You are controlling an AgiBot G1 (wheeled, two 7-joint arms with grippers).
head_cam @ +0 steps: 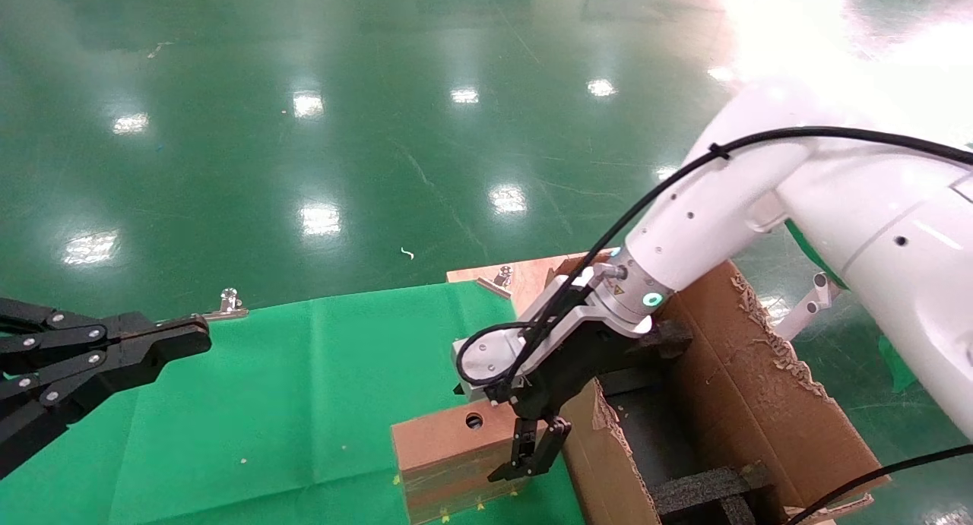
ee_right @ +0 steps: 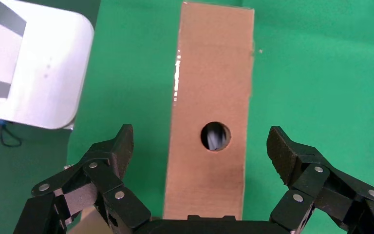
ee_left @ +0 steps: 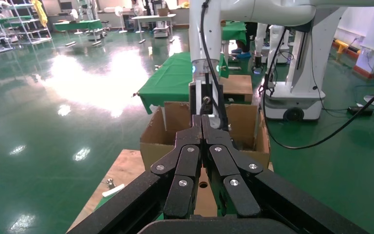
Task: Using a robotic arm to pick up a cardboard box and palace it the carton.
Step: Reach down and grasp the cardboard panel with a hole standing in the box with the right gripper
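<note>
The small brown cardboard box needs to go in the carton, so my right gripper will next grab the box by its long sides beside the round hole.
The small brown cardboard box, with a round hole on top, stands on the green cloth beside the carton. The white robotic arm reaches down to it. My right gripper is open and sits low over the box's end nearest the carton. In the right wrist view the box lies between the open right gripper, with a clear gap on each side. My left gripper is shut and empty, parked at the left over the cloth. Its tips point toward the carton.
Black foam blocks lie inside the carton, whose flaps are ragged. A wooden board and metal clamps sit at the table's far edge. The green cloth covers the table. Shiny green floor lies beyond it.
</note>
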